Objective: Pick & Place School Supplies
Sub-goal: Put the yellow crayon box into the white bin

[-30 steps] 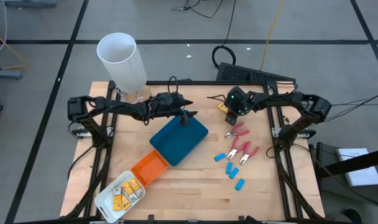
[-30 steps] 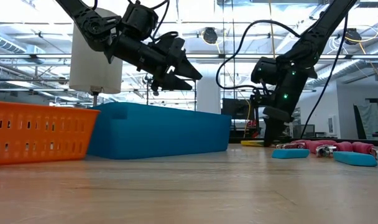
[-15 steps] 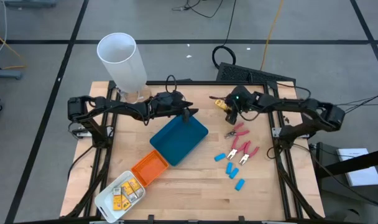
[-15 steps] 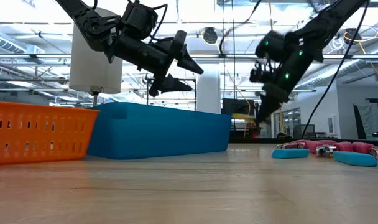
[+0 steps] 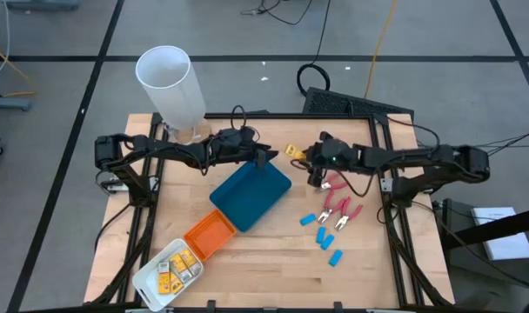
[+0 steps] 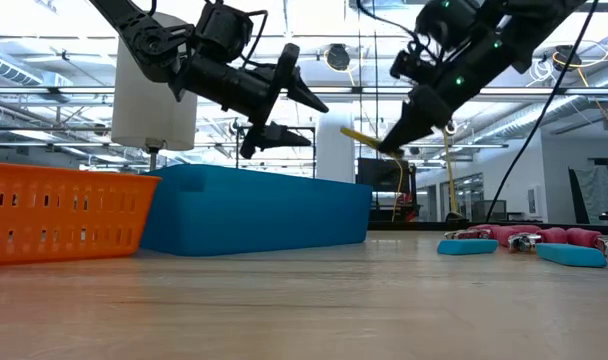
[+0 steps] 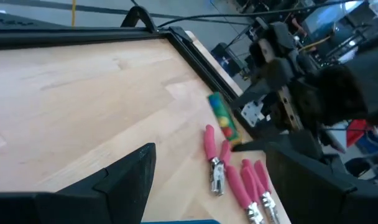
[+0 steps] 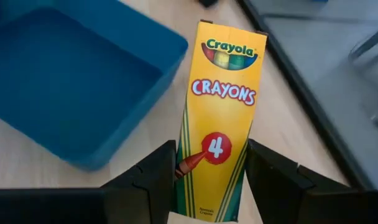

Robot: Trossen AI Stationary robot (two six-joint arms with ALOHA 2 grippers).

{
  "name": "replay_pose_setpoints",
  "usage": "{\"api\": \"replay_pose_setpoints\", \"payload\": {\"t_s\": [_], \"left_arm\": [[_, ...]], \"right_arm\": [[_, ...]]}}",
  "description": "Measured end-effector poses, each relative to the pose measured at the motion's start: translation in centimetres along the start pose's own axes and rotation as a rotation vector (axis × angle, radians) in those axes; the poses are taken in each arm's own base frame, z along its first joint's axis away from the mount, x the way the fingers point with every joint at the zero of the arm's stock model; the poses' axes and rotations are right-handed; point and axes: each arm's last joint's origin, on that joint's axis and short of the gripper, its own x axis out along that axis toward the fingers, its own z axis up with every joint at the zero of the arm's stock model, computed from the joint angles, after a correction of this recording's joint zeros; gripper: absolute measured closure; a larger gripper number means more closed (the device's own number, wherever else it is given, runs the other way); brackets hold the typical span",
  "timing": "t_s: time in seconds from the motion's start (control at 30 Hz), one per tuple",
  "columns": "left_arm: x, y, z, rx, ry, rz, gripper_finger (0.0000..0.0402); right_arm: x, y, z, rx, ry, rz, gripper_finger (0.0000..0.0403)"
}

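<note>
The crayon box needs to join the boxes in the white tray (image 5: 147, 280), so I need to grab it by its broad sides with my left gripper next.
A yellow crayon box (image 8: 220, 106) is in the air just right of the teal tray's far corner (image 5: 277, 174), with my right gripper (image 5: 310, 158) shut on it. The box also shows in the high view (image 5: 292, 150) and the low view (image 6: 362, 136). My left gripper (image 5: 266, 156) hovers open over the teal tray's (image 5: 250, 193) far edge, with nothing between its fingers. Three pink-handled tools (image 5: 338, 207) and a few light-blue pieces (image 5: 324, 235) lie flat on the table at the right. Several yellow boxes lie in the white tray (image 5: 147, 280). My right gripper pinches the crayon box's two narrow long sides at its rear end (image 8: 204, 186), one finger (image 8: 145, 183) on each side. The fingers come slanting down from the table's right and cross the box at a steep angle. The box is lifted clear and sticks out past the fingertips, printed face up.
A tall white cylinder (image 5: 170, 87) stands at the far left. An orange tray (image 5: 210, 235) sits between the teal tray and the white tray. The table's black frame rail (image 5: 382, 200) runs along the right, close to the right arm.
My right gripper has risen and swung toward the table's left, carrying the crayon box from the table at the far right up clear of it and toward the teal tray. My left gripper has rolled about its own axis in place, staying open.
</note>
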Motion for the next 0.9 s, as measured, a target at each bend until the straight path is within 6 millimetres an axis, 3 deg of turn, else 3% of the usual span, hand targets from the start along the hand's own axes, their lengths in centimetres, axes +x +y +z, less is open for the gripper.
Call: {"api": "replay_pose_setpoints", "payload": {"t_s": [0.47,0.9], "left_arm": [[0.0,-1.9,-0.8,-0.010,-0.017,-0.051,0.0094],[4.0,-3.0,-0.5,0.009,0.085,-0.113,0.0094]], "right_arm": [[-0.5,2.1,1.0,-0.052,-0.089,0.011,0.0232],[-0.5,2.0,1.2,-0.036,-0.103,0.009,0.0232]]}}
